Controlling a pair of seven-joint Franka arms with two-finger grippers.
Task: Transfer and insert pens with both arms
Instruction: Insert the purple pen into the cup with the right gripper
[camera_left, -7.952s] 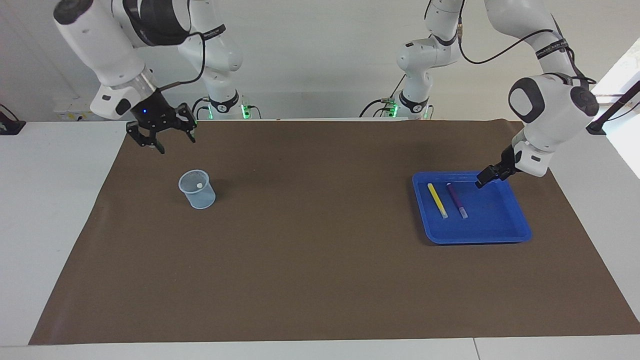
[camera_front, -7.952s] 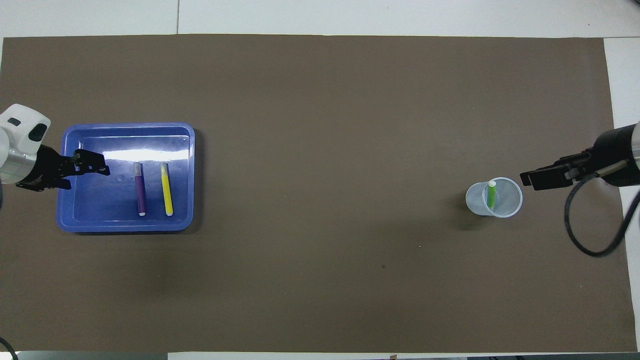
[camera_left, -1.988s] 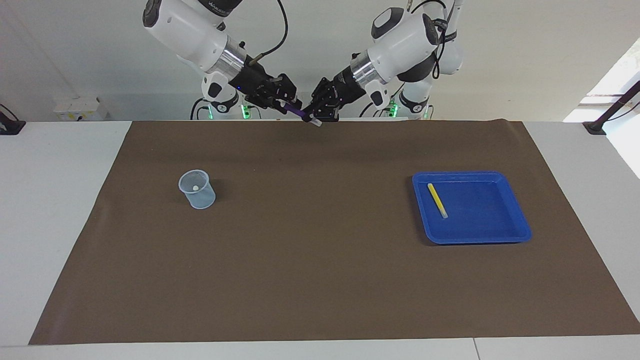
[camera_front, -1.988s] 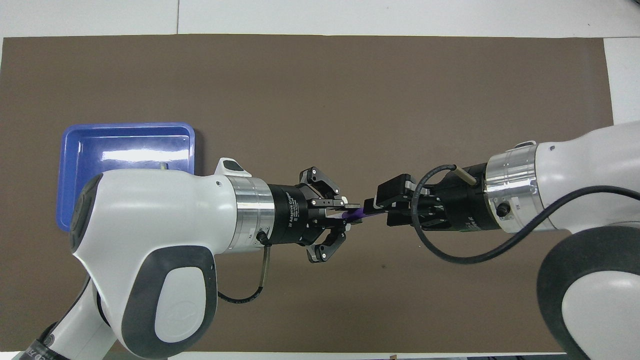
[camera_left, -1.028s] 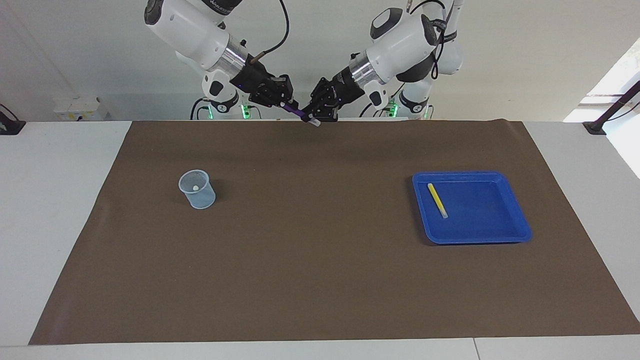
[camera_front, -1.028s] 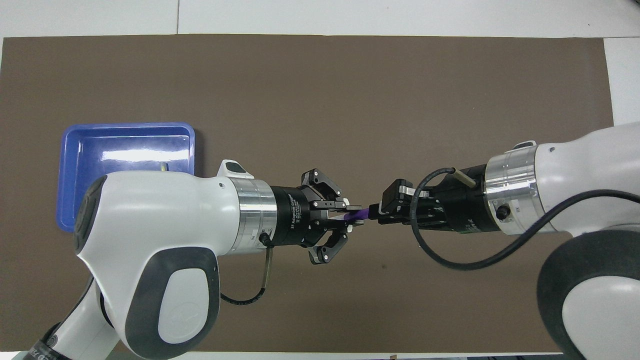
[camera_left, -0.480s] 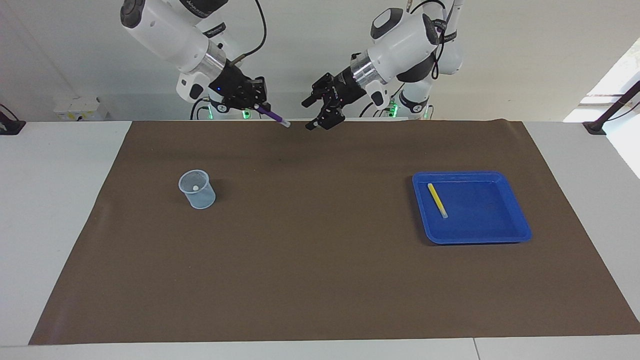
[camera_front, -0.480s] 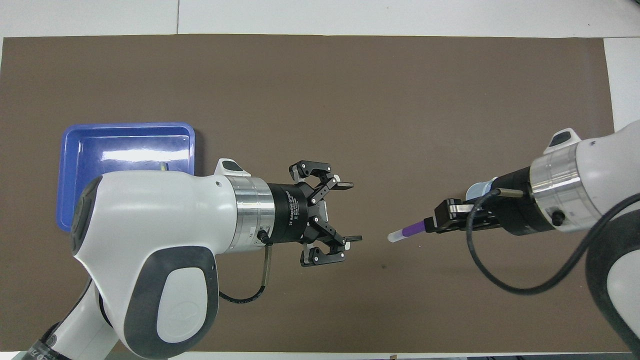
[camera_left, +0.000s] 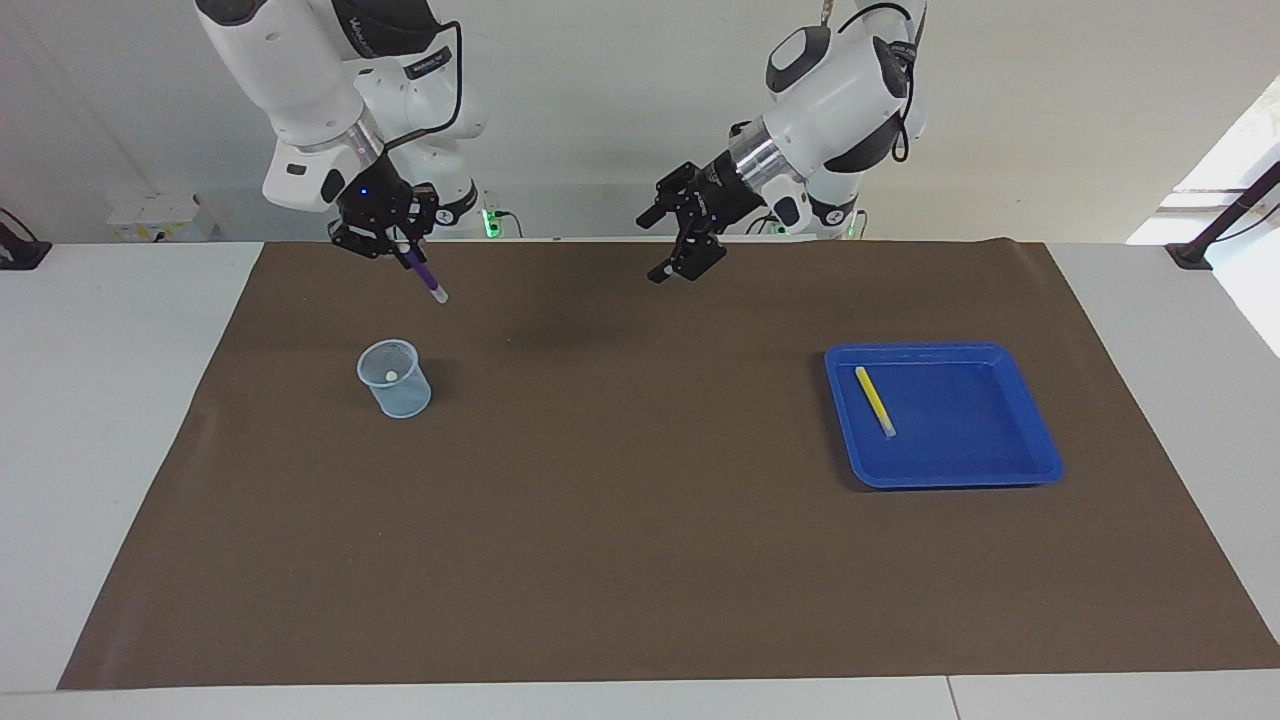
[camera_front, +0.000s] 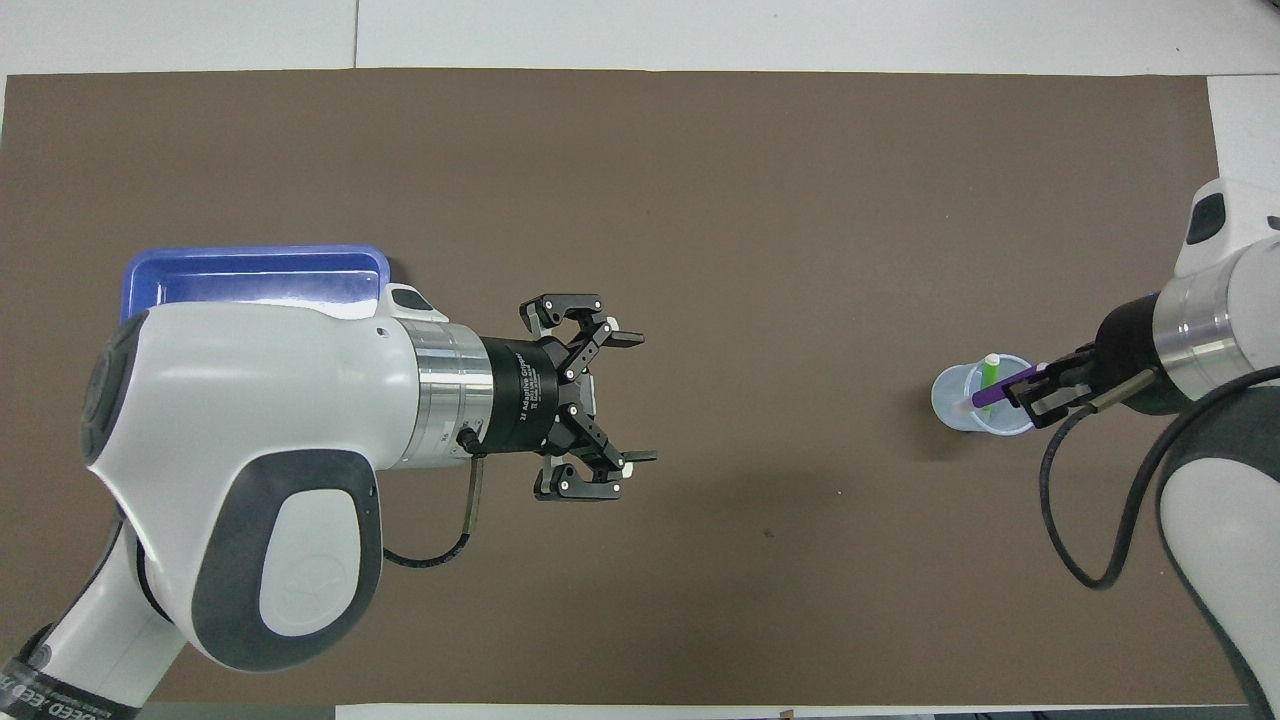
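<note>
My right gripper needs to bring the pen down into the cup before letting go, as the purple pen's lower end (camera_front: 979, 398) hangs slanted above the clear cup's rim.
My right gripper (camera_left: 400, 243) (camera_front: 1035, 385) is shut on the purple pen (camera_left: 427, 277) (camera_front: 992, 394). It holds the pen slanted with its pale cap end down, in the air above the clear plastic cup (camera_left: 405, 395) (camera_front: 945, 400) and not touching it. A green pen (camera_front: 989, 378) stands inside the cup. My left gripper (camera_left: 655, 248) (camera_front: 635, 398) is open and holds nothing, raised over the mat's middle. The yellow pen (camera_left: 875, 400) lies in the blue tray (camera_left: 970, 430) (camera_front: 250, 262); in the overhead view the left arm hides it.
A brown mat (camera_left: 640, 520) covers the table, with white tabletop around it. The cup stands toward the right arm's end and the tray toward the left arm's end.
The left gripper opened and let go of the purple pen. The right gripper carried the pen away to above the cup and tipped its pale end down. The left arm drew back toward the tray's end.
</note>
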